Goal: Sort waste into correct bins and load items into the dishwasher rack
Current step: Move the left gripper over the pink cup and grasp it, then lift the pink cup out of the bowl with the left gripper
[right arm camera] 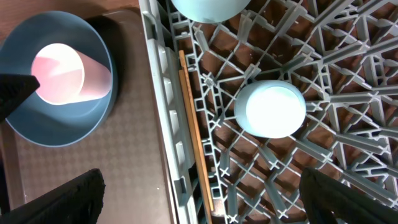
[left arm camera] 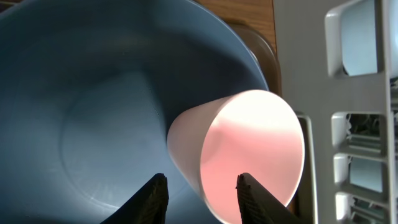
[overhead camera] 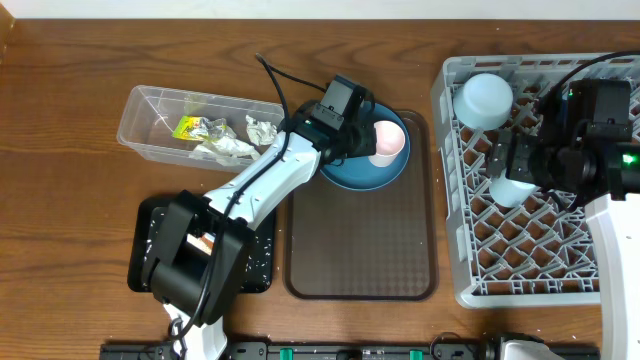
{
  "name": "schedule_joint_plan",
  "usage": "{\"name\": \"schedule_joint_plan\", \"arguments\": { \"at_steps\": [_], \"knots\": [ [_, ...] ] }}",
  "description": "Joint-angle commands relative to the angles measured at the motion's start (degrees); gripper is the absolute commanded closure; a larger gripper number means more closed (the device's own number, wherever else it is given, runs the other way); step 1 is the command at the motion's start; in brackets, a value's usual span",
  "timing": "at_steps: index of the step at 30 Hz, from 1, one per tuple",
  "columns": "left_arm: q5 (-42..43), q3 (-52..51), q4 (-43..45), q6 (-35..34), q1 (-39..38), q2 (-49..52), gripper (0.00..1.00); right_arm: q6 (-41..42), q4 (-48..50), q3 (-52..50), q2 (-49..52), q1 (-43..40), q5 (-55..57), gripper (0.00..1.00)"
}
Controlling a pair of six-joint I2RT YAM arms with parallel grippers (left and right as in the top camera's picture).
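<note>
My left gripper grips the pink cup's rim (overhead camera: 377,147) (left arm camera: 202,179) next and leaves the cup's base end free, to hand the cup over to my right gripper.
A pink cup (overhead camera: 388,143) lies on its side on the dark-blue plate (overhead camera: 345,172), which sits at the far end of a brown serving tray (overhead camera: 360,240). My left gripper (left arm camera: 202,199) is partly open at the cup (left arm camera: 249,149), one finger in front of its mouth and the other outside its wall, with gaps showing on both sides. My right gripper (right arm camera: 205,199) hangs wide open over the left edge of the dishwasher rack (overhead camera: 540,250), holding nothing. An upturned light-blue cup (right arm camera: 270,109), the pale bowl (overhead camera: 484,100) and the chopsticks (right arm camera: 196,143) are in the rack.
The clear tub (overhead camera: 150,125) at the back left holds foil, tissue and a yellow-green wrapper (overhead camera: 188,127). The black tray (overhead camera: 150,250) lies under my left arm's base. A cable loops along my left arm to its gripper.
</note>
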Motion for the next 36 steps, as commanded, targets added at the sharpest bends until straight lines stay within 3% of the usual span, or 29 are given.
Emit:
{"name": "schedule_joint_plan", "arguments": {
  "at_steps": [1,10,14,23,32,33,36],
  "knots": [
    [-0.8,-0.2,0.1,-2.6,-0.2,0.2,0.6,-0.6,0.0,1.0,-0.2,-0.8,-0.4,0.01],
    [-5.7,-0.2,0.1,-2.6,-2.3,2.2,0.61,-0.6,0.0,1.0,-0.2,-0.8,-0.4,0.01],
    [-5.7,-0.2,0.1,-2.6,-2.4,2.3,0.68,-0.6,0.0,1.0,-0.2,-0.8,-0.4,0.01],
    [-5.7,-0.2,-0.9,-2.6,-2.6,2.6,0.69,-0.6,0.0,1.0,-0.2,-0.8,-0.4,0.01],
    [-5.7,-0.2,-0.9,-2.6,-2.6,2.8,0.81,-0.6,0.0,1.0,-0.2,-0.8,-0.4,0.01],
    [-5.7,-0.2,-0.9,-2.6,-2.6,2.8,0.88,-0.6,0.0,1.0,-0.2,-0.8,-0.4,0.01],
    [-5.7,-0.2,-0.8,-2.6,-2.5,2.8,0.94,-0.6,0.0,1.0,-0.2,-0.8,-0.4,0.01]
  ]
}}
